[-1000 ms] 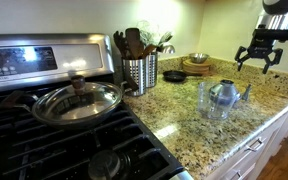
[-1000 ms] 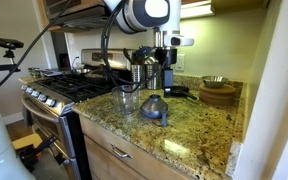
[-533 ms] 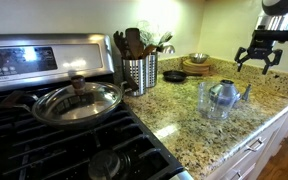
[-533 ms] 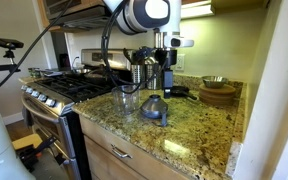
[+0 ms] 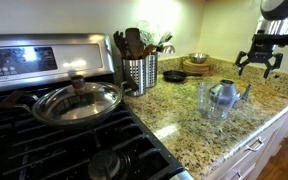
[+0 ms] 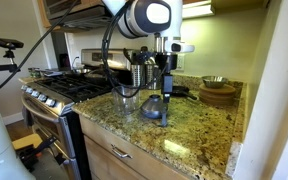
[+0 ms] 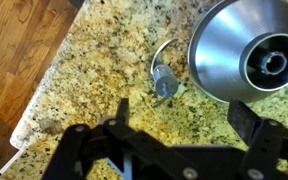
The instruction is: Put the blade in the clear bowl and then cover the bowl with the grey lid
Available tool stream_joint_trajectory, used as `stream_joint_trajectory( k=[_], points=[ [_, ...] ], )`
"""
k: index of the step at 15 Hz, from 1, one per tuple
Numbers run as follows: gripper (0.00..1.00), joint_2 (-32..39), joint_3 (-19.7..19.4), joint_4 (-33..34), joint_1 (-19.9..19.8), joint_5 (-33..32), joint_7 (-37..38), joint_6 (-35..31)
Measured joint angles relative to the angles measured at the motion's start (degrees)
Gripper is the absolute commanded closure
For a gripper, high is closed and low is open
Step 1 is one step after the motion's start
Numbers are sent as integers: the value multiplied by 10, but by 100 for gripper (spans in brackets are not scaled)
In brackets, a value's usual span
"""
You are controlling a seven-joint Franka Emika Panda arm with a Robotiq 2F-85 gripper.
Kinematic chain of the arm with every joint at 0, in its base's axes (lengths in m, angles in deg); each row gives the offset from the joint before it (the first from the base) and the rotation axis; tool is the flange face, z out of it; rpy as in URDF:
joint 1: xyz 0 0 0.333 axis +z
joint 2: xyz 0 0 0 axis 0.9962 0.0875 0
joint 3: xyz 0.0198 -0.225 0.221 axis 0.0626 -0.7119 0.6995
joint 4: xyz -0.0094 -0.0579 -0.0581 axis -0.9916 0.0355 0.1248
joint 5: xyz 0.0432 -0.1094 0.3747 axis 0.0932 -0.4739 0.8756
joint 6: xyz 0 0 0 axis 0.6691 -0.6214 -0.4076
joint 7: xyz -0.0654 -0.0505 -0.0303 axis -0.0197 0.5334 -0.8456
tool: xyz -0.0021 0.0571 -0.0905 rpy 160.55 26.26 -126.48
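The gripper should next set the blade upright in the clear bowl (image 5: 206,101), so it should grab the blade by the top of its upright grey spindle and keep the curved edges free.
The blade (image 7: 164,80) is a small grey spindle piece standing on the granite counter, next to the grey lid (image 7: 249,50); it also shows in an exterior view (image 5: 246,92). The grey domed lid (image 5: 224,94) rests on the counter beside the clear bowl (image 5: 206,101), which is empty. Both also show in an exterior view, the lid (image 6: 154,108) and the bowl (image 6: 130,100). My gripper (image 7: 184,118) is open and empty, hovering above the counter over the blade and lid; it shows in both exterior views (image 5: 259,62) (image 6: 167,82).
A steel utensil holder (image 5: 139,72) stands beside the stove. A pan with a glass lid (image 5: 76,100) sits on the burners. A metal bowl (image 5: 198,59) on wooden boards and a small black pan (image 5: 174,76) are at the back. The counter edge (image 7: 44,95) drops to a wood floor.
My gripper has moved slightly down above the lid and blade. Nothing on the counter has moved.
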Motion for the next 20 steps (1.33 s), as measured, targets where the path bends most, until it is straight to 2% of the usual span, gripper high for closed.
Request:
stream_joint_trajectory(
  k=[2,4,7,11,12,15,17,18,20],
  points=[
    [0,8,-2,0,0,2,0,-5],
    [4,18,-4,0,0,3,0,-15],
    [3,29,-5,0,0,9,-1,-26],
    [9,41,-7,0,0,20,-3,-33],
    [11,43,-7,0,0,23,-5,-33],
    [32,48,-8,0,0,33,-12,-33],
    [38,49,-8,0,0,37,-15,-33],
    [36,50,-9,0,0,39,-16,-33],
    [39,52,-10,0,0,44,-20,-33]
  ],
)
